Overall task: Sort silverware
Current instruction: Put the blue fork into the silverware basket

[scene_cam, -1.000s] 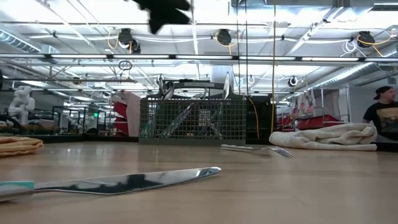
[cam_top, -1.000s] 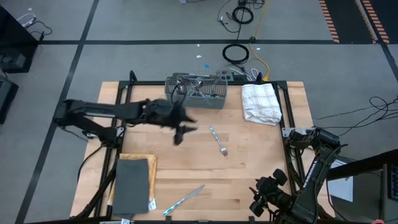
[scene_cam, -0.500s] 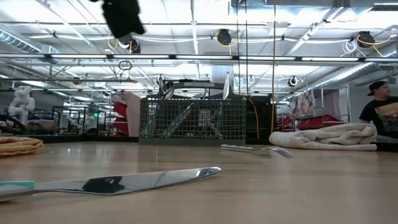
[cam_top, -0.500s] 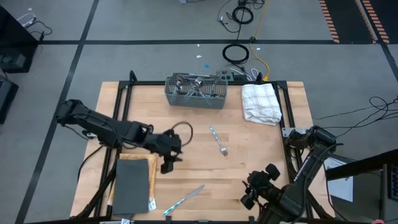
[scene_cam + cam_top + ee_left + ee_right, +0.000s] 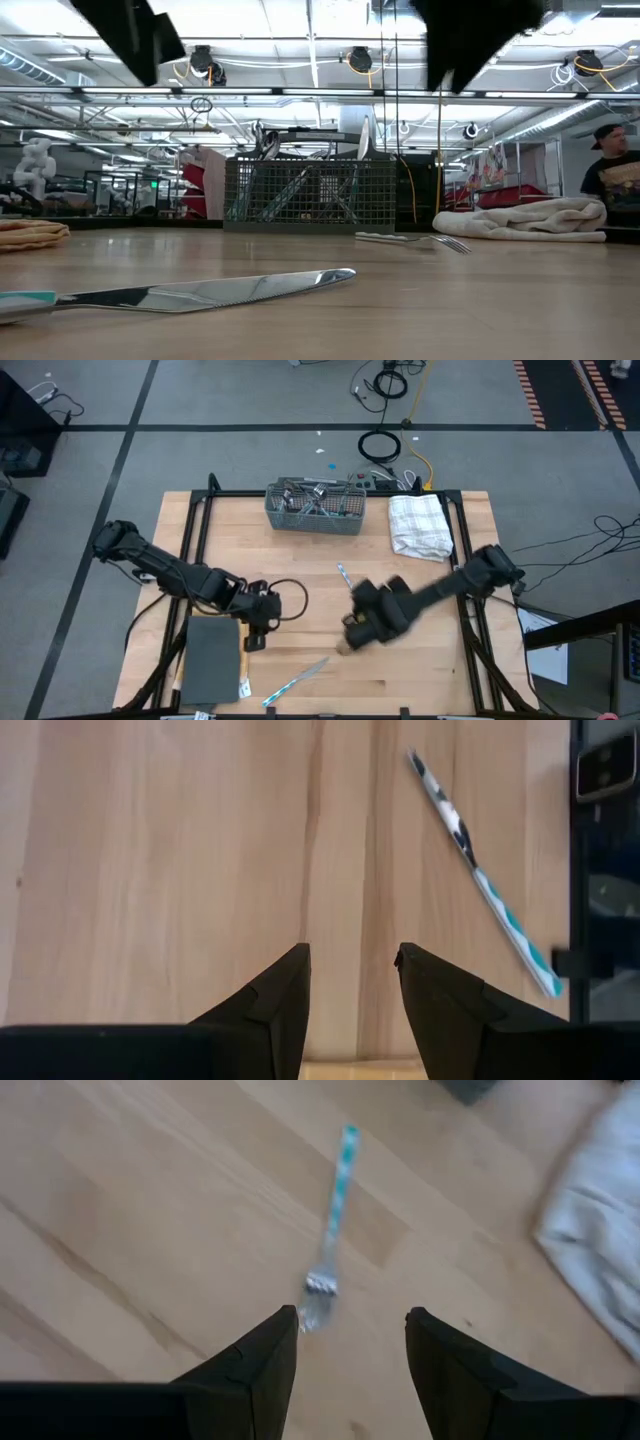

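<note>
The last fork still needs to be sorted into the grey mesh basket. My right gripper needs to grab the last fork's tined head point(image 5: 318, 1295) next and then sort the fork into the basket.
A fork point(image 5: 342, 573) with a blue-and-white handle lies flat mid-table, also in the right wrist view point(image 5: 328, 1230) and the low view point(image 5: 415, 240). A knife point(image 5: 297, 682) lies flat near the near edge, large in the low view point(image 5: 200, 292) and in the left wrist view point(image 5: 480, 870). More silverware stands in the grey mesh basket point(image 5: 315, 508). My right gripper point(image 5: 352, 632) is open and hovers just near of the fork point(image 5: 350, 1325). My left gripper point(image 5: 252, 642) is open, above bare wood left of the knife point(image 5: 350, 960).
A white folded towel point(image 5: 420, 525) lies at the far right. A dark grey pad on a wooden board point(image 5: 212, 660) sits at the near left, beside my left gripper. A cable loop point(image 5: 290, 600) hangs off the left arm. Bare wood lies between fork and knife.
My left gripper has swept from beside the basket toward the near-left, ending next to the grey pad. My right arm has swung out from the near right corner toward the table's middle, ending over the fork. The fork and knife have not moved.
</note>
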Tool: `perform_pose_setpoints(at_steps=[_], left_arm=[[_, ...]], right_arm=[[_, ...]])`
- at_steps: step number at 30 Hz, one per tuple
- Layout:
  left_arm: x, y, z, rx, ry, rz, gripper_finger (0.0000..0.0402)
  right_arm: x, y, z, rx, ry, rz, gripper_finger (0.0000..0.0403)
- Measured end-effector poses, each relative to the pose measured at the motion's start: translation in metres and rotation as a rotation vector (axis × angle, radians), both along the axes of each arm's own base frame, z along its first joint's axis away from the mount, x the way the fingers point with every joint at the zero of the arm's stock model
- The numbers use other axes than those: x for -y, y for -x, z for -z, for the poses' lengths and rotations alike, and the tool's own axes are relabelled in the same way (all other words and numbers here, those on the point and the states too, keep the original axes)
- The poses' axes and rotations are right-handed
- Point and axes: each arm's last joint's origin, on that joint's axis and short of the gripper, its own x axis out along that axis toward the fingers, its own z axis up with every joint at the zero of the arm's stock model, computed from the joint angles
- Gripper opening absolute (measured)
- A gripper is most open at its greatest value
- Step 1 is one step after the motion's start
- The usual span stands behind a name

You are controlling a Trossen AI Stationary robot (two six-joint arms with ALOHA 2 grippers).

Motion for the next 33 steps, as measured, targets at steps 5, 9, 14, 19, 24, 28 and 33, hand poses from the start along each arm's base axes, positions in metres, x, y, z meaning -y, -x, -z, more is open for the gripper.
perform_pose_setpoints(at_steps=[5,9,14,19,24,28,33], left_arm=[[0.004,0.004,0.001,-0.019,-0.023,0.012,0.0158],[0.007,0.008,0.002,-0.040,-0.014,-0.002,0.0158],[0.012,0.014,0.003,-0.082,-0.019,-0.008,0.0158],[0.014,0.017,0.004,-0.103,-0.029,-0.004,0.0158],[0.014,0.017,0.004,-0.103,-0.029,-0.003,0.0158],[0.014,0.017,0.004,-0.103,-0.029,-0.003,0.0158],[0.013,0.017,0.004,-0.097,-0.040,-0.008,0.0158]], right_arm=[[0.045,-0.025,0.017,-0.032,-0.076,-0.062,0.0176],[0.064,-0.025,0.047,-0.073,-0.146,-0.071,0.0176],[0.066,-0.024,0.083,0.002,-0.275,-0.104,0.0176],[0.071,-0.017,0.099,-0.012,-0.284,-0.085,0.0176],[0.077,-0.016,0.098,-0.031,-0.281,-0.115,0.0176],[0.081,-0.017,0.100,-0.049,-0.315,-0.134,0.0176],[0.084,-0.012,0.111,-0.068,-0.295,-0.130,0.0176]])
